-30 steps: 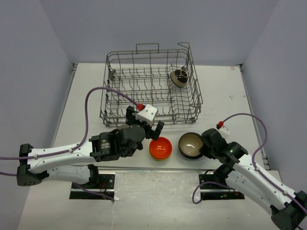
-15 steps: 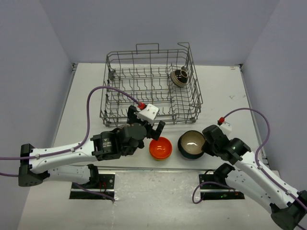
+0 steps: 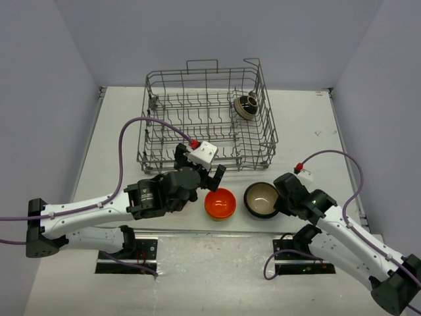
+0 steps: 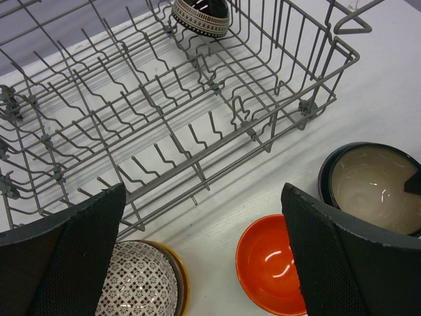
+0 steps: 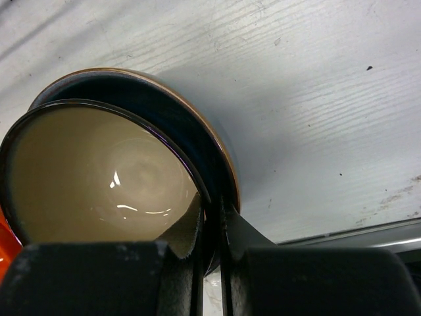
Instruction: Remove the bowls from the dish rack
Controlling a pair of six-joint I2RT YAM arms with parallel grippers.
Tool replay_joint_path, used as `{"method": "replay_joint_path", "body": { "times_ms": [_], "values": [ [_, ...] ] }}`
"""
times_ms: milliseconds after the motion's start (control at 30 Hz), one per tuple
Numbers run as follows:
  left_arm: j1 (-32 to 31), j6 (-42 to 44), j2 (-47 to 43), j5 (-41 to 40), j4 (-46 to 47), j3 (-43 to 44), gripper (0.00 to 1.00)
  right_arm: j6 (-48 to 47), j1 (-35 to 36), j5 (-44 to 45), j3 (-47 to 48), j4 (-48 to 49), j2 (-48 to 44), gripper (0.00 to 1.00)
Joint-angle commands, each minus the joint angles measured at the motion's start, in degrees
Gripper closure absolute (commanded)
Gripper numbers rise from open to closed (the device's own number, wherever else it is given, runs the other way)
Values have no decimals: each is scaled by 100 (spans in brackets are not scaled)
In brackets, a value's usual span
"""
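The black bowl sits slightly tilted in the other dark bowl, its rim between my right gripper's fingers, so I should open.
The grey wire dish rack (image 3: 172,129) stands at the back middle and holds one black-and-cream striped bowl (image 3: 247,105) at its right rear; that bowl also shows in the left wrist view (image 4: 200,16). An orange bowl (image 3: 220,203) sits on the table in front of the rack. My left gripper (image 3: 198,172) is open and empty above the table, between the orange bowl (image 4: 270,273) and a patterned bowl (image 4: 135,283) nested in a yellow one. My right gripper (image 5: 214,227) is shut on the rim of a black bowl with a cream inside (image 5: 99,171), which rests in another dark bowl (image 5: 197,125).
The rack's front wall (image 4: 217,148) runs just beyond my left gripper. The table's near edge with its metal strip (image 3: 217,232) lies close in front of the bowls. Grey walls close in the table on the left, right and back.
My right gripper has shifted slightly left with the black-and-cream bowl, which now sits more level. My left gripper has barely moved.
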Motion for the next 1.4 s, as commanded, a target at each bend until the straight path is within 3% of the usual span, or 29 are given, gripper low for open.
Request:
{"method": "replay_joint_path", "body": {
  "times_ms": [0,200,333,633,700,900,1100,1300,1367],
  "values": [
    [74,-140,-157,78,256,-87,0,61,12,-33,-57,612,-51,95],
    [118,-140,-96,184,256,-69,0,-44,21,-68,22,692,-34,87],
    [136,-157,-43,228,247,-34,0,-88,21,-121,49,630,-77,69],
    [197,-201,45,298,317,-8,0,-141,12,125,303,279,-403,62],
    [215,-254,98,246,309,10,0,-150,21,248,400,156,-429,55],
    [636,-860,291,262,291,89,0,-123,21,477,602,6,-438,52],
    [1717,-1641,546,1799,1107,185,0,-571,30,582,1304,-11,-781,49],
    [2780,-2616,1336,3057,2021,729,0,-1283,21,486,1876,269,-1079,24],
    [3123,-2767,1817,3373,2286,984,0,-1450,21,354,1886,462,-1159,8]
  ]
}}
